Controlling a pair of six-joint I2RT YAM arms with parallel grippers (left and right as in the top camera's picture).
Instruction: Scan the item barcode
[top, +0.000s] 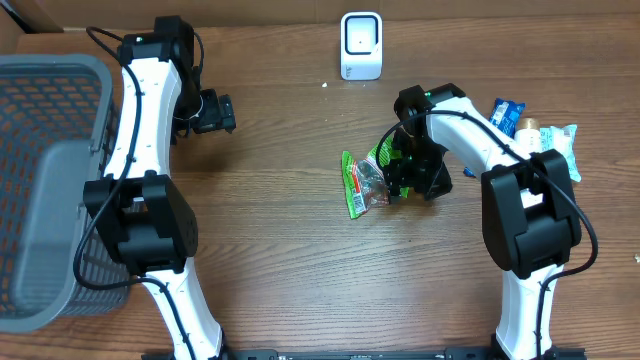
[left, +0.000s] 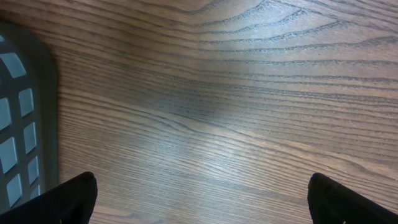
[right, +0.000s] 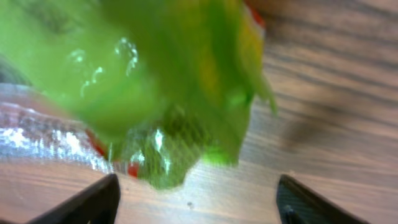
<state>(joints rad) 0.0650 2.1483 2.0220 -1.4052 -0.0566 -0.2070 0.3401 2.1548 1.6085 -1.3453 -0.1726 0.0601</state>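
Observation:
My right gripper grabs the snack packet (top: 362, 182) by its nearest green edge next, which leaves the printed middle uncovered for scanning the barcode.
The item is a green, crinkly snack packet (top: 362, 182) with red print, lying flat on the wooden table near the middle. In the right wrist view the packet (right: 168, 81) fills the upper frame, blurred, just ahead of the fingertips. My right gripper (top: 400, 178) hovers at the packet's right edge; its jaws (right: 199, 200) stand open with part of the packet between them. A white barcode scanner (top: 361, 45) stands upright at the back centre. My left gripper (top: 222, 112) is open over bare table at the upper left, both dark fingertips (left: 71, 196) far apart.
A large grey mesh basket (top: 45, 180) takes up the left edge; its wall (left: 22, 118) shows beside the left gripper. Several more packaged items (top: 535, 135) lie at the far right behind the right arm.

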